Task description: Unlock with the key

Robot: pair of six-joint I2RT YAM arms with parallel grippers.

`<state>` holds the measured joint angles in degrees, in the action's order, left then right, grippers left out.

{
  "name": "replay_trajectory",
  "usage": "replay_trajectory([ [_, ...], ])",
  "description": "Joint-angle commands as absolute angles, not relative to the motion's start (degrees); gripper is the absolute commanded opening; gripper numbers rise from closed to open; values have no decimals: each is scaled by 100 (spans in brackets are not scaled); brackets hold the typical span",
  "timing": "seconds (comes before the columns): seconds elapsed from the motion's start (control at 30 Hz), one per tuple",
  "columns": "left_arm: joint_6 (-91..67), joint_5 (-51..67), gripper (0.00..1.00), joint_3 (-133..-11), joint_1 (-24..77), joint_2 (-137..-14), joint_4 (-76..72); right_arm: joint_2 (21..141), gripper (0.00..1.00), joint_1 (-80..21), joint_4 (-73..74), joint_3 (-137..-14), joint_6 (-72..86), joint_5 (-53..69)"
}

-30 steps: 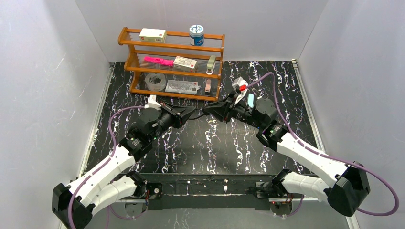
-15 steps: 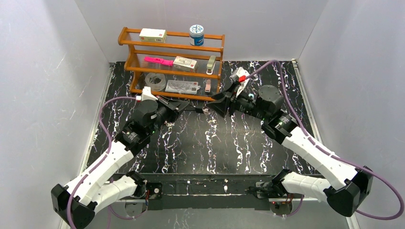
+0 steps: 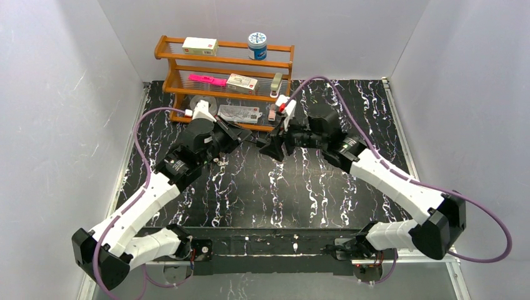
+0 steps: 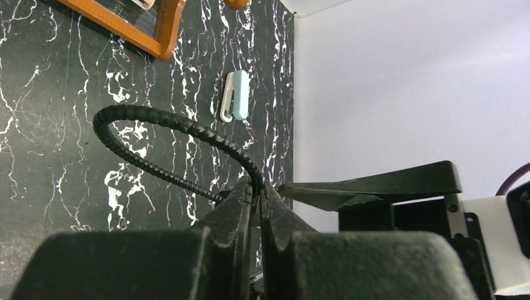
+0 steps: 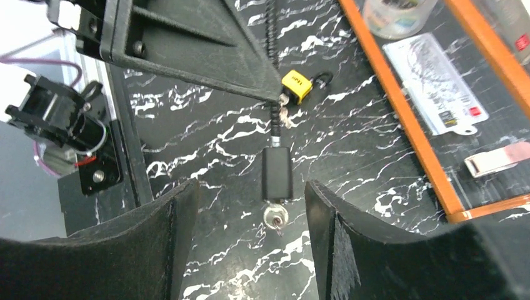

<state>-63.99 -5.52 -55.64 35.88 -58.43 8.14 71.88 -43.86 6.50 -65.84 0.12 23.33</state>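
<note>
The right gripper grabs the lock body's sides next, leaving its keyhole end free, to let the cable unlock from the black lock body.
My left gripper is shut on a black ribbed cable that loops out over the table. In the right wrist view the cable runs down past the left fingertip to a black lock barrel. The barrel's silver keyhole end faces the camera. My right gripper is open, its fingers either side of that end without touching it. A thin sliver shows in the keyhole; I cannot tell whether it is the key. From above, both grippers meet tip to tip before the shelf.
A small yellow padlock lies on the black marbled table. The wooden shelf with boxes, tape and cards stands close behind the grippers. A white and pale-blue clip lies on the table beyond the cable loop.
The right gripper has opened wide and moved left toward the left gripper. The left arm has swung back toward the shelf, still shut on the cable.
</note>
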Motion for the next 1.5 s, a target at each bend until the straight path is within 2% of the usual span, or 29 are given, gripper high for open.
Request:
replay_trajectory([
  [0.0,-5989,-336,0,-5893,3585,-5925,757,7487,71,-4690,1102,-7124,-367,1988],
  [0.1,-5928,-253,0,-5914,3584,-5971,743,7687,70,-4769,1187,-7251,-338,1734],
  [0.3,-5935,-243,0,-5850,3586,-5936,701,7958,59,-4822,1428,-7504,-397,1418],
  [0.57,-5845,-186,0,-5855,3586,-5906,677,8032,62,-4953,1578,-7445,-568,1039],
  [0.63,-5845,-183,0,-5854,3586,-5893,677,8040,56,-4963,1581,-7449,-571,1020],
  [0.7,-5845,-176,0,-5857,3586,-5890,669,8057,45,-4966,1569,-7453,-571,1027],
  [0.83,-5870,-229,0,-5858,3586,-5819,669,8027,13,-4992,1477,-7407,-563,1035],
  [0.9,-5871,-359,0,-5831,3586,-5749,735,7908,1,-4992,1262,-7255,-563,987],
  [1.17,-6043,-1051,0,-5507,3586,-5584,1241,6791,1,-4992,-973,-5890,-192,895],
  [1.47,-6362,-1351,0,-5305,3586,-5422,1220,6366,1,-4988,-1496,-5340,-132,1217],
])
